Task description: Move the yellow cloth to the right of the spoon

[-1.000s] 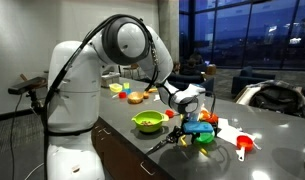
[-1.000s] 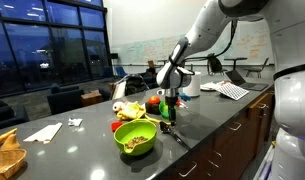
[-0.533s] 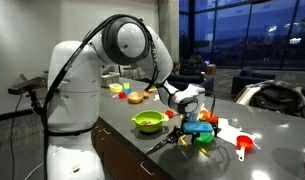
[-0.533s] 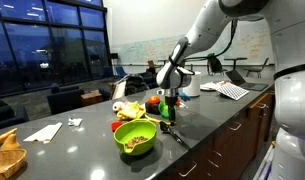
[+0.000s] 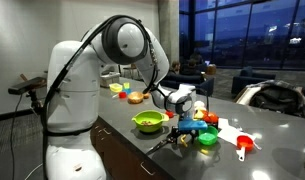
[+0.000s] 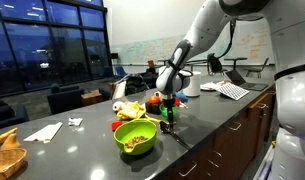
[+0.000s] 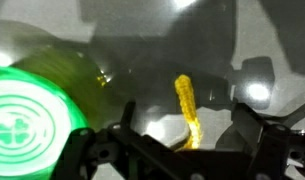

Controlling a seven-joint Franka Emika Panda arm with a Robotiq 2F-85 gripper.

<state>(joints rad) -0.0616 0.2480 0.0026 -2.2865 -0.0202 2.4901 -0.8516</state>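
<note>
The narrow part of the yellow cloth is between my spread fingers, so they would hold the cloth if I closed now. My gripper needs to close on the yellow cloth.
My gripper [image 7: 187, 128] is open. A strip of the yellow cloth [image 7: 184, 100] lies between its spread fingers; I cannot tell whether they touch it. In both exterior views the gripper [image 5: 184, 120] [image 6: 170, 113] hangs low over the dark counter, just beside the green bowl [image 5: 147, 122] [image 6: 135, 138]. The yellow cloth [image 6: 133, 108] shows as a yellow heap behind the bowl. The spoon [image 6: 176, 133] [image 5: 156, 146] lies on the counter near its front edge, dark handle pointing outward.
A small green bowl [image 5: 206, 139] and an orange cup [image 5: 244, 145] crowd the counter by the gripper. A red item [image 6: 117, 126] sits beside the bowl. More dishes [image 5: 135, 97] stand farther back. White papers [image 6: 44, 131] lie at the far end.
The gripper has come down toward the counter and shifted slightly toward the green bowl. Its jaws have stayed open. Nothing on the counter has moved.
</note>
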